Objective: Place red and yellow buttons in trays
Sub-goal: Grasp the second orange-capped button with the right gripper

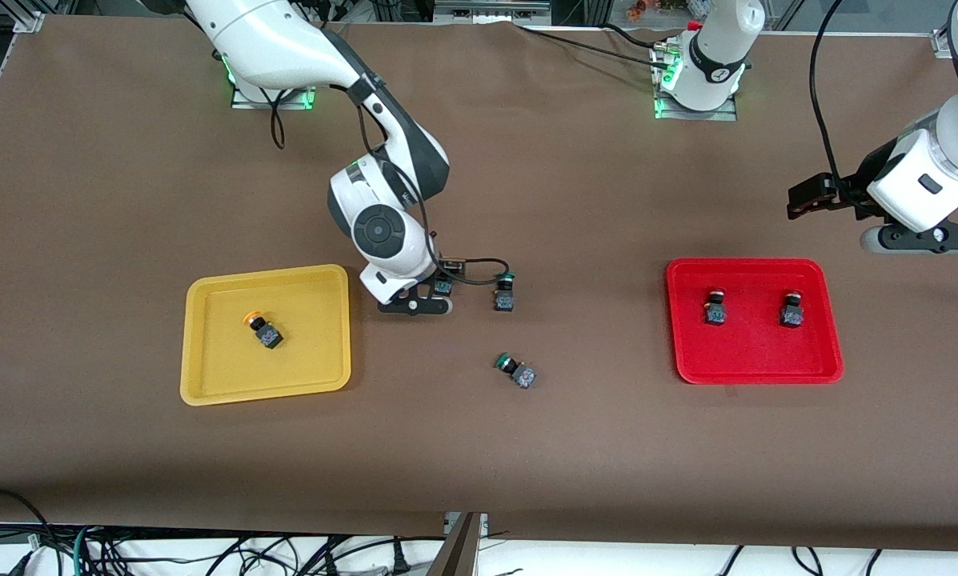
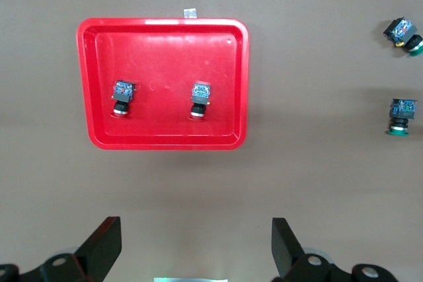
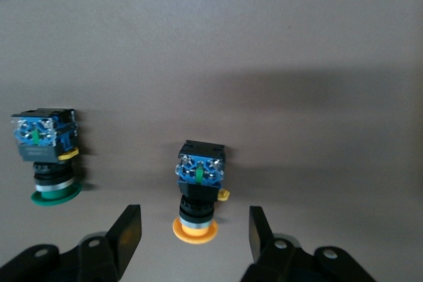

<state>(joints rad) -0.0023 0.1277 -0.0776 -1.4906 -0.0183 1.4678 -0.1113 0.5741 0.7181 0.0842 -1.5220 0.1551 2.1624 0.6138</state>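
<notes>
In the right wrist view my fingers are still above the yellow button (image 3: 198, 191), and closing now would miss it. My right gripper moves down next, before it closes.
A yellow tray (image 1: 206, 384) holds one yellow button (image 1: 263, 330). A red tray (image 1: 755, 372) holds two red buttons (image 1: 715, 306) (image 1: 792, 308); they also show in the left wrist view (image 2: 123, 97) (image 2: 200, 99), in the tray (image 2: 162, 142). A second yellow button (image 1: 444, 286) stands on the table beside the yellow tray. My right gripper (image 1: 414, 306) is open, low over this button (image 3: 198, 183), one finger (image 3: 125, 232) on each side of its cap. My left gripper (image 1: 923, 238) is open and empty (image 2: 195, 236), up in the air beside the red tray.
Two green-capped buttons lie on the table between the trays: one (image 1: 504, 294) close beside the right gripper, one (image 1: 515, 370) nearer the front camera. Both show in the left wrist view (image 2: 401, 115) (image 2: 402, 33), and both in the right wrist view (image 3: 46, 156).
</notes>
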